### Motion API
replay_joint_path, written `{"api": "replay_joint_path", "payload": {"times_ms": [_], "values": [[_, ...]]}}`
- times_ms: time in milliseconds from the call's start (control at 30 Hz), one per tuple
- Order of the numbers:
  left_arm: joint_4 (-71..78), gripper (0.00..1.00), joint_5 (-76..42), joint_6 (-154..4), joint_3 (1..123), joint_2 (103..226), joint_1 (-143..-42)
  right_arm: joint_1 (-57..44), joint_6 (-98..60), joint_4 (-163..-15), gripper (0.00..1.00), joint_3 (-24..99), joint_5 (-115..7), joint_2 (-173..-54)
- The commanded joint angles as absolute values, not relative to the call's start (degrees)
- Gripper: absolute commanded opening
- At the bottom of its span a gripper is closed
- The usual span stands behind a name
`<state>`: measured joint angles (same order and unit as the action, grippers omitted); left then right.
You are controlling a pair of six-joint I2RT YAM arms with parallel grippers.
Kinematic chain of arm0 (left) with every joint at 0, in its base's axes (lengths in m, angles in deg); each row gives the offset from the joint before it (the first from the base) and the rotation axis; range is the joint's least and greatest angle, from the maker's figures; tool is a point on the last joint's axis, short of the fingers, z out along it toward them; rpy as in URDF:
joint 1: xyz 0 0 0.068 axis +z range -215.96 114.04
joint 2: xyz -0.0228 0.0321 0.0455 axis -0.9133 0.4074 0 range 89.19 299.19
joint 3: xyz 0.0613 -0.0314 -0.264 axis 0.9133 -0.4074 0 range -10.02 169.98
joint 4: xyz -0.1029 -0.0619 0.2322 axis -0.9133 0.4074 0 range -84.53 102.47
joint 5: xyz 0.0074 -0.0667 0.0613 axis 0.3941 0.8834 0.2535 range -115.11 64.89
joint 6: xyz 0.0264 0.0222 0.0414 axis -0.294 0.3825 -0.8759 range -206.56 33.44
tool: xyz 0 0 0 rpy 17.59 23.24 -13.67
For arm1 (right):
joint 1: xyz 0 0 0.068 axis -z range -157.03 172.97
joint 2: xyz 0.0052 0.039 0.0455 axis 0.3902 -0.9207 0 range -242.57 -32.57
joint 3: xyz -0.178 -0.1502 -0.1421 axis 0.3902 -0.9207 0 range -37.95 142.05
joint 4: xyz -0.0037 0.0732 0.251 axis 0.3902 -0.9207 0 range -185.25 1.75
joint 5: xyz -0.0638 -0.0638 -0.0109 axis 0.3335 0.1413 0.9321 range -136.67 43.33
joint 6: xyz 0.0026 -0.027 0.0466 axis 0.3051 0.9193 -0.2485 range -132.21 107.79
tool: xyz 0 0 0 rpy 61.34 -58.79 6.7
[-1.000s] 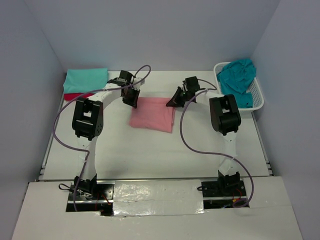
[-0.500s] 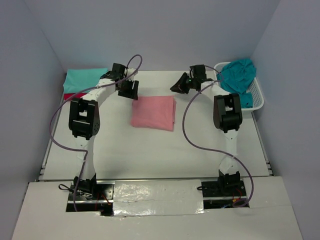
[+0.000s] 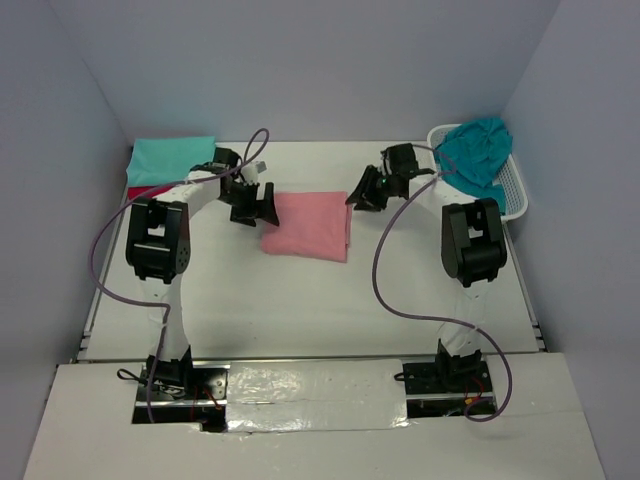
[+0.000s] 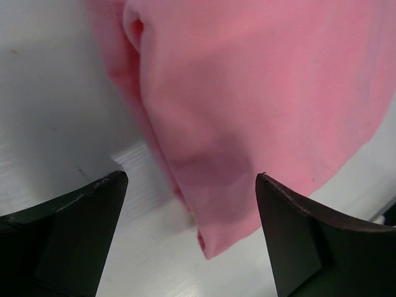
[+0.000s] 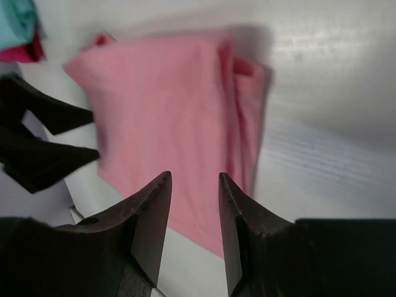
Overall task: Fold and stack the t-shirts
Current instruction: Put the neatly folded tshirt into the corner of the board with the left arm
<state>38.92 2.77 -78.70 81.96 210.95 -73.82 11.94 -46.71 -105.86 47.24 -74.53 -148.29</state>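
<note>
I next need to grip the salmon pink t-shirt's edge facing the mint-teal t-shirt (image 3: 170, 158) with my left gripper, to pull the folded salmon pink t-shirt onto the stack.
A folded salmon pink t-shirt (image 3: 308, 226) lies flat in the middle of the table, also seen as pink cloth (image 4: 260, 93) in the left wrist view and as a pink rectangle (image 5: 167, 117) in the right wrist view. My left gripper (image 3: 262, 205) hovers open at its left edge, holding nothing (image 4: 192, 185). My right gripper (image 3: 358, 192) stands open just off its far right corner, empty (image 5: 193, 179). A light mint-teal t-shirt (image 3: 170, 158) lies folded on a crimson red one (image 3: 150, 191) at the far left. A darker teal-blue t-shirt (image 3: 475, 150) is bunched in the basket.
The white lattice basket (image 3: 515, 195) stands at the far right against the wall. Purple cables loop from both arms over the table. The enclosure walls close in the left, back and right sides.
Both grippers let go of the pink t-shirt and opened. They lifted toward the back, then came to hover beside the shirt's left and right edges. The shirt lies still.
</note>
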Motion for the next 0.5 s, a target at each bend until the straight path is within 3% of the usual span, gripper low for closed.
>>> {"api": "replay_joint_path", "payload": {"times_ms": [0,300,367,400,433,467], "values": [[36.85,0.99,8.64,-75.23,79.54,212.33,-74.22,9.35,-45.87,-104.87,0.44,42.92,-75.85,-148.75],[33.77,0.96,13.73,-69.87,72.16,216.98,-76.59,6.53,-49.47,-101.53,0.39,39.14,-77.34,-153.41],[33.85,0.89,15.75,-68.55,73.64,220.48,-77.65,6.36,-50.35,-101.0,0.37,38.78,-77.34,-153.85],[33.86,0.81,16.2,-68.19,75.04,221.55,-77.65,6.36,-51.14,-99.95,0.36,38.0,-77.43,-153.85],[34.12,0.81,16.37,-67.93,75.06,222.51,-77.65,6.36,-51.32,-99.51,0.35,37.73,-77.52,-153.77],[34.47,0.67,16.72,-68.1,76.8,224.18,-77.56,6.36,-51.32,-99.15,0.35,37.47,-77.69,-153.68]]}}
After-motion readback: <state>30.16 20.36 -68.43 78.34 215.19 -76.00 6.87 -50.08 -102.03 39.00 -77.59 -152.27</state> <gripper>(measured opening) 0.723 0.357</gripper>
